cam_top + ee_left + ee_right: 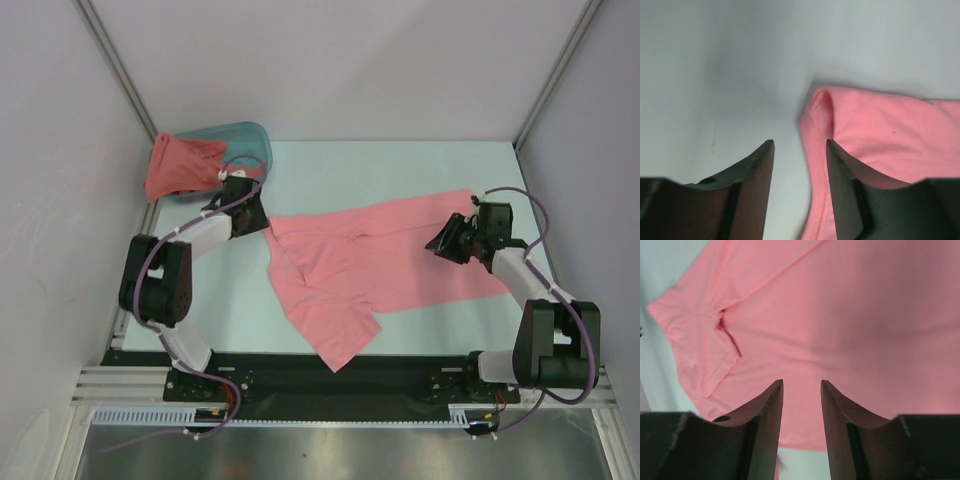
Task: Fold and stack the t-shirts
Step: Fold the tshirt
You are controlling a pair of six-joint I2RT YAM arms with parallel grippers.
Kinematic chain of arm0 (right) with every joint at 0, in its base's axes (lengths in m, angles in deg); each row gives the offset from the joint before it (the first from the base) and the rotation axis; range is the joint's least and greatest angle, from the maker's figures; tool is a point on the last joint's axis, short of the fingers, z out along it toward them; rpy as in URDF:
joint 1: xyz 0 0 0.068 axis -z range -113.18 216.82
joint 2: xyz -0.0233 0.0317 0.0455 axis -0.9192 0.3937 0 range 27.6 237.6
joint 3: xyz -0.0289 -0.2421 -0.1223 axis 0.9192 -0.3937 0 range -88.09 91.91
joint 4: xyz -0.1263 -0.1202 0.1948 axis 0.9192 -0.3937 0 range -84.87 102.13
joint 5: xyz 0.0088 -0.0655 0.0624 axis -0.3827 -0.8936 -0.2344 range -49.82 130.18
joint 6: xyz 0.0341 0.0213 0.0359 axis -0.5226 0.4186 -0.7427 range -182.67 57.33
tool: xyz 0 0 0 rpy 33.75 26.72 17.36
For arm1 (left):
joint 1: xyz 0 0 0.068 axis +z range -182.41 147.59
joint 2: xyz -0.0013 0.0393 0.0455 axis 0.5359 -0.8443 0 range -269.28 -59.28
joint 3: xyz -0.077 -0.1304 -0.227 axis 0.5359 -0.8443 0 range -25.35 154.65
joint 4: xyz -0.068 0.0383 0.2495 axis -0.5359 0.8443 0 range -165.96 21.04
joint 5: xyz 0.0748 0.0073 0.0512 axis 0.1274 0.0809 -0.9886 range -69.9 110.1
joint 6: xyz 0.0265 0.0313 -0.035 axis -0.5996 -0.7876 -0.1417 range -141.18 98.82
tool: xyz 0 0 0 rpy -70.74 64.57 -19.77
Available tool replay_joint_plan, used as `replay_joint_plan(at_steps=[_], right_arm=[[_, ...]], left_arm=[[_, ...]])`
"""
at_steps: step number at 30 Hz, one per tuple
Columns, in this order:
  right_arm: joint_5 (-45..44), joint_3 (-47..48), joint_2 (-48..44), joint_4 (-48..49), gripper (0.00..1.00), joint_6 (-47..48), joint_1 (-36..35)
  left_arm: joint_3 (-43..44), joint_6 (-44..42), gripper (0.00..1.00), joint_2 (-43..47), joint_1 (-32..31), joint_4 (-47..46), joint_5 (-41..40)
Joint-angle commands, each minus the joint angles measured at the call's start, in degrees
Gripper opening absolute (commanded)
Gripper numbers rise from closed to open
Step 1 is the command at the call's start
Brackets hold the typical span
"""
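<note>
The pink t-shirt needs to be folded inward, so my left gripper will next grip it by the sleeve tip [336, 363] that juts toward the table's near edge.
A light salmon-pink t-shirt [370, 255] lies spread and wrinkled across the middle of the table. A darker coral-red t-shirt [178, 165] hangs bunched out of a teal tub at the back left. My left gripper [257, 222] is open just above the pink shirt's left corner; in the left wrist view the shirt's hemmed edge [816, 145] runs between the fingertips [799, 144]. My right gripper [447, 243] is open above the shirt's right part. In the right wrist view the pink fabric [840, 315] fills the frame beyond the open gripper [802, 384], with a sleeve [700, 355] at left.
The teal translucent tub [245, 145] stands at the back left, behind the left gripper. Grey walls enclose the table on the left, back and right. The table's pale surface [400, 165] shows behind the pink shirt.
</note>
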Motion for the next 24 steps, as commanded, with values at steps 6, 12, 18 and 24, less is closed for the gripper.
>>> replay_joint_plan(at_steps=[6,12,18,24], right_arm=[[-11.6,3.1,-5.2,-7.9,0.48,-2.1,0.4],[-15.2,2.4,-9.7,-12.1,0.52,-3.7,0.0],[-15.3,0.5,-15.9,-14.1,0.53,-4.5,-1.0],[-14.1,-2.7,-19.5,-14.5,0.53,-5.6,-2.4]], left_arm=[[-13.4,8.4,0.62,28.3,-7.4,5.6,-9.3],[-26.5,20.2,0.61,43.9,-22.2,11.5,-0.8],[-38.6,38.8,0.56,58.3,-39.3,10.6,-0.5],[-40.7,48.1,0.56,54.2,-53.1,8.0,-4.2]])
